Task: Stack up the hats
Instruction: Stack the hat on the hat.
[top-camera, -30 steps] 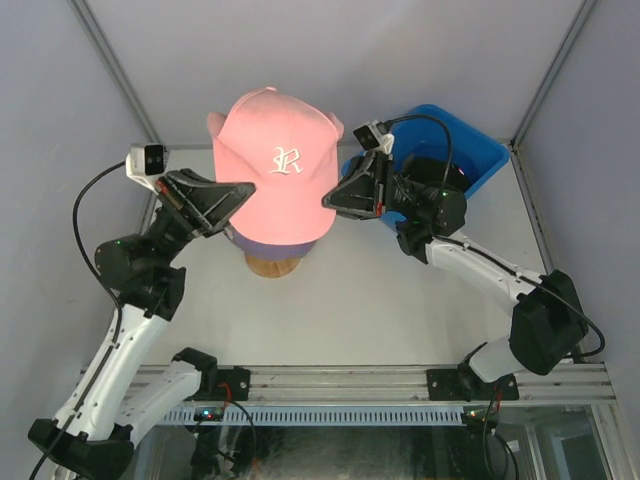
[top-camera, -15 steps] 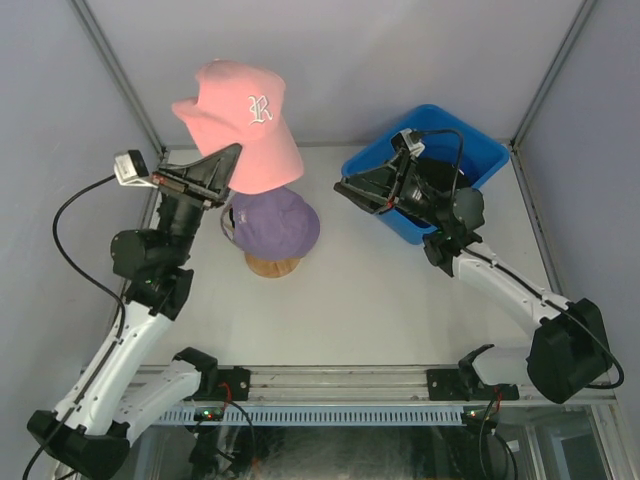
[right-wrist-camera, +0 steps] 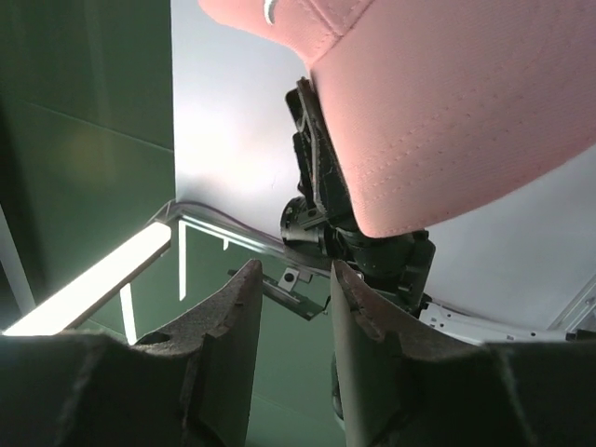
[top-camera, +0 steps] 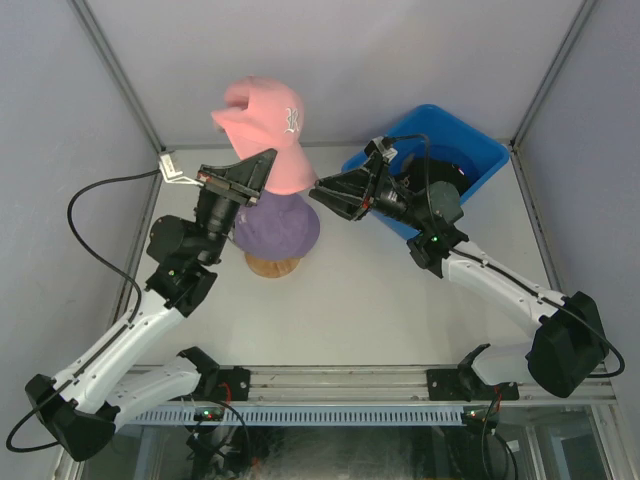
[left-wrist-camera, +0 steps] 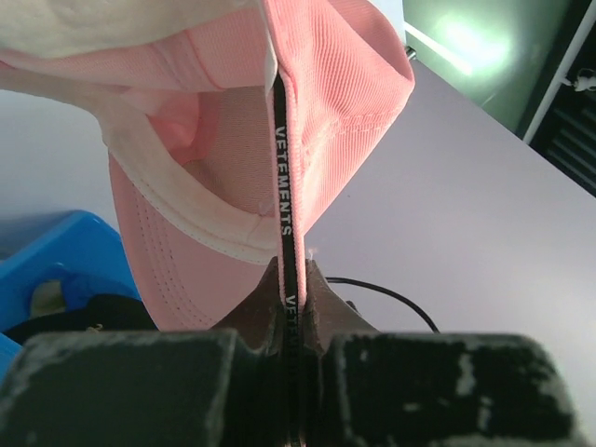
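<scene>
Next, my right gripper grips the pink hat by its brim edge [top-camera: 296, 180], and the opening of its top stays free to stack over the purple hat [top-camera: 280, 224].
A pink hat [top-camera: 266, 130] with a white embroidered letter hangs in the air above the back of the table. My left gripper [top-camera: 262, 166] is shut on its rim; the left wrist view shows the pink fabric and a black inner band [left-wrist-camera: 282, 177] pinched between the jaws. A purple hat [top-camera: 280, 224] sits on a wooden stand [top-camera: 273, 266] just below. My right gripper [top-camera: 322, 190] is open and empty, right of the pink hat, whose lower edge [right-wrist-camera: 447, 140] shows just above its fingers. A dark hat [top-camera: 440, 172] lies in the blue bin.
The blue plastic bin [top-camera: 478, 152] stands at the back right, behind my right arm. Grey enclosure walls close in the table on the left, back and right. A metal rail [top-camera: 330, 378] runs along the near edge.
My left gripper swung the pink hat to the right, over the purple hat, turning it. My right gripper let go earlier, drew back toward the bin, then came left again close to the pink hat.
</scene>
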### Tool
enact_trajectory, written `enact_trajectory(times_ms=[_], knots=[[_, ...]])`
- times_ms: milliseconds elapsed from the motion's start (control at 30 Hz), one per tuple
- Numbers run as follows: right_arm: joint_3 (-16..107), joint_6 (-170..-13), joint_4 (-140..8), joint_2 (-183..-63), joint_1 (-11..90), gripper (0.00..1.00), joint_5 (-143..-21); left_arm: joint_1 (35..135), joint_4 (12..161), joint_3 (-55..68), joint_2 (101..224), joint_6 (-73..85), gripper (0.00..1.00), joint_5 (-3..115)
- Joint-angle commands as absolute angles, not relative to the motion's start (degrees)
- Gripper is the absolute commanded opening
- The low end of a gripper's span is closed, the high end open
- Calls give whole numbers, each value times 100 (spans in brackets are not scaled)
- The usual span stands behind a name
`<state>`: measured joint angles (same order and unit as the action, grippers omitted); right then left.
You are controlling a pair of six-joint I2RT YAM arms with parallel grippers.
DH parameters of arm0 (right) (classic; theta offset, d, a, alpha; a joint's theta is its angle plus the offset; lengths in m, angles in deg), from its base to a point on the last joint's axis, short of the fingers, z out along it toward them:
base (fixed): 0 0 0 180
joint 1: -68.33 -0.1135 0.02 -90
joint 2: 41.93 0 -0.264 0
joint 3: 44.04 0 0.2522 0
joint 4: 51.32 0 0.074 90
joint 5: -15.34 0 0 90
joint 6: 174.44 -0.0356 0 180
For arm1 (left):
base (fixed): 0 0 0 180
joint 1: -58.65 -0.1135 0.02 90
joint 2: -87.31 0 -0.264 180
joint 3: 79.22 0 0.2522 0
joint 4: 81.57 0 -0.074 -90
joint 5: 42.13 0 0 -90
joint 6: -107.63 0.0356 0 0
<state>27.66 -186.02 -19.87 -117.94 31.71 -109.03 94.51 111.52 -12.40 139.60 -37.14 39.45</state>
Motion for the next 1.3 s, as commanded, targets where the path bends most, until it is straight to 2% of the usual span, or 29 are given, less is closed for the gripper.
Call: enact_trajectory(times_ms=[0,300,900,1000,1133,1167,1267], knots=[[3002,-18600,-2470,-11652,2966,35,-10514,9593,11541,-859,13699,-3090,0,3393],[3050,-18444,-2896,-11572,2702,39,-10242,9695,11614,-840,13609,-2798,0,3378],[3717,-19130,-2269,-12551,2787,41,-10280,9756,11666,-938,13506,-2388,0,4095],[3797,-19153,-2145,-12603,2835,31,-10258,9813,11651,-1008,13440,-2266,0,4188],[3804,-19245,-1858,-12666,2952,4,-10353,9872,11652,-1265,13253,-2202,0,4165],[3801,-19270,-1791,-12697,2975,0,-10408,9880,11652,-1332,13195,-2189,0,4158],[3802,-19325,-1604,-12794,3070,0,-10656,9893,11539,-1534,12989,-2184,1,4086]])
